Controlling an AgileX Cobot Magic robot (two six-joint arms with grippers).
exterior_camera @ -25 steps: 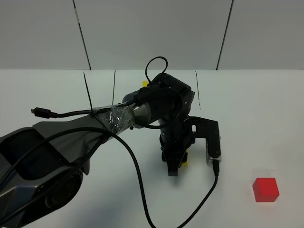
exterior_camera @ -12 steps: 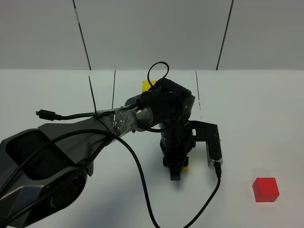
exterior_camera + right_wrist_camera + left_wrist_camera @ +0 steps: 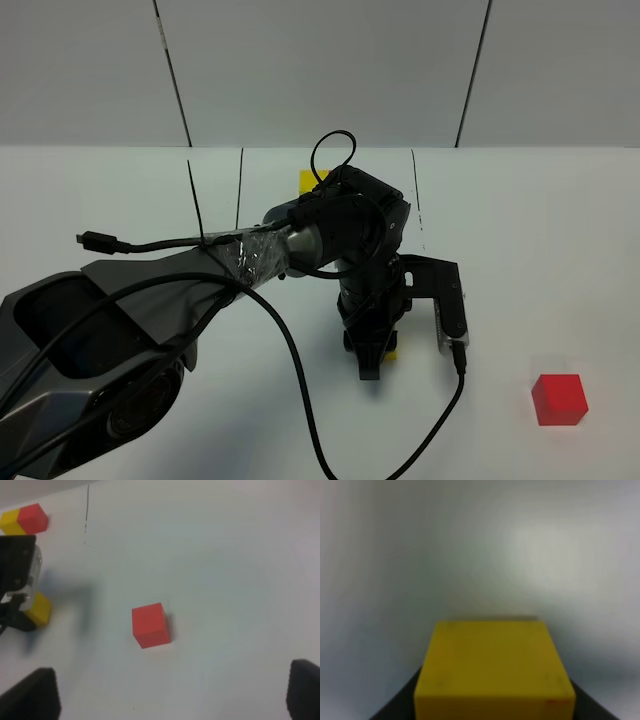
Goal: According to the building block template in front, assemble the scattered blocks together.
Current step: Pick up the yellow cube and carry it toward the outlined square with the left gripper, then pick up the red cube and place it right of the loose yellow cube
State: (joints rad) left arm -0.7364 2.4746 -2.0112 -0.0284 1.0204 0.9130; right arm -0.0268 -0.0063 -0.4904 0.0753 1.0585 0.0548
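Note:
My left gripper opens next, since the yellow cube's lower edge [image 3: 391,358] meets its thin shadow on the tabletop, so the cube would rest there.
My left gripper [image 3: 371,357] reaches across to the middle of the table and is shut on the yellow cube [image 3: 394,344], low at the tabletop. In the left wrist view the yellow cube [image 3: 492,672] fills the gap between the dark fingers [image 3: 395,707]. The red cube [image 3: 559,399] lies alone at the front right. In the right wrist view the red cube [image 3: 150,625] lies on the table ahead of my open, empty right gripper [image 3: 170,692]. The yellow cube [image 3: 38,610] also shows there. The template [image 3: 25,519], a yellow-red pair, lies at the back. The arm hides all but its yellow end [image 3: 307,180].
Thin black lines [image 3: 416,190] are drawn on the white table at the back. The left arm's cable [image 3: 300,400] loops over the table's front middle. A grey camera block [image 3: 445,310] hangs off the left wrist beside the cube.
Over the last second the left gripper moved a little toward the front with the yellow cube, uncovering the template's yellow end. It has held still for the last half second.

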